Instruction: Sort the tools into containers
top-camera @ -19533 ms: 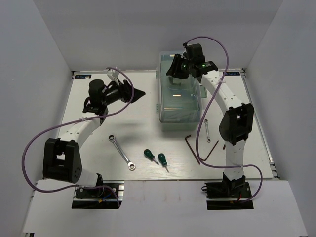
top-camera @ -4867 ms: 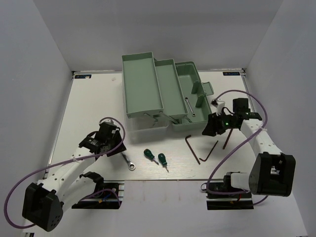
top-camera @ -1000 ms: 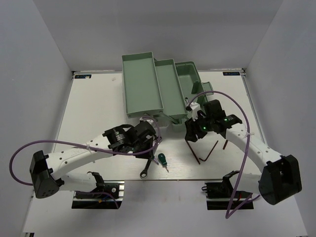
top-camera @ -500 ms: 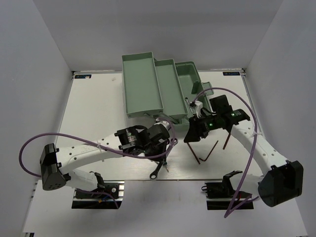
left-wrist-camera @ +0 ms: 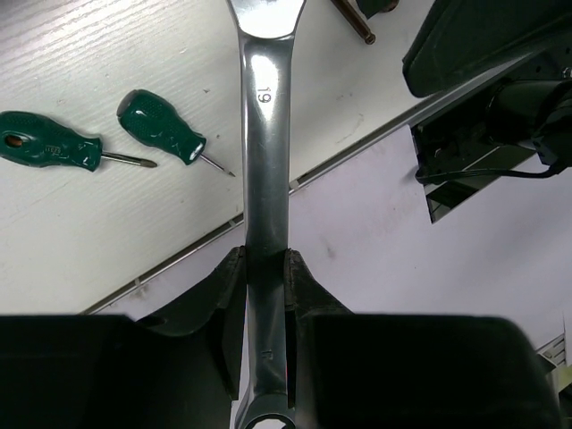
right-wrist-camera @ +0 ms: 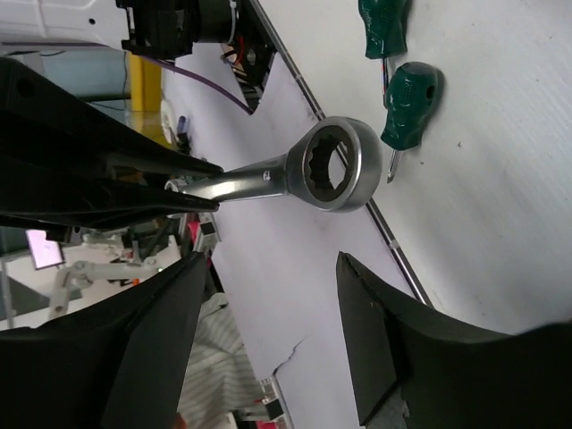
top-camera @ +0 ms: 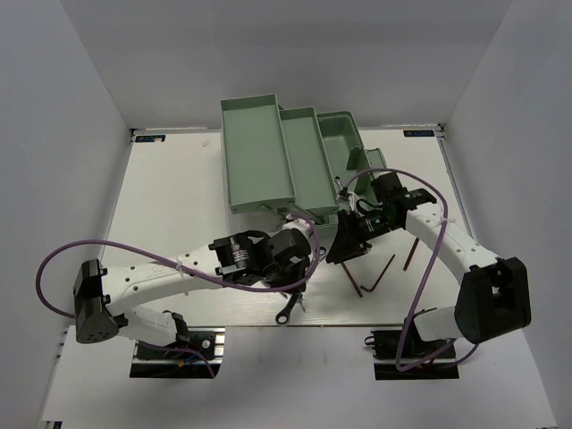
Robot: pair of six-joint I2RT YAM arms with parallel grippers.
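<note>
I will next grab the wrench's near ring end (top-camera: 323,253) with my right gripper, which leaves the wrench's far end free to go into a container.
My left gripper (top-camera: 291,284) (left-wrist-camera: 265,255) is shut on the shaft of the long silver wrench (top-camera: 286,312) (left-wrist-camera: 265,134), held in the air over the table's front edge. The wrench's ring end (right-wrist-camera: 332,164) shows in the right wrist view, ahead of my right gripper (top-camera: 340,248) (right-wrist-camera: 273,268), which is open with nothing between its fingers. Two green-handled screwdrivers (left-wrist-camera: 49,150) (left-wrist-camera: 165,130) lie on the table below the wrench. The mint-green toolbox (top-camera: 259,161) stands open at the back, its containers fanned out. Dark hex keys (top-camera: 355,275) lie right of my grippers.
The two arms' wrists nearly meet in front of the toolbox. The right arm's purple cable (top-camera: 424,268) loops to the right of the hex keys. The table's front edge and metal rail (left-wrist-camera: 179,255) run just under the held wrench.
The left arm has carried the wrench to the right, toward the right gripper. The right gripper has swung down and left to face the wrench's ring end.
</note>
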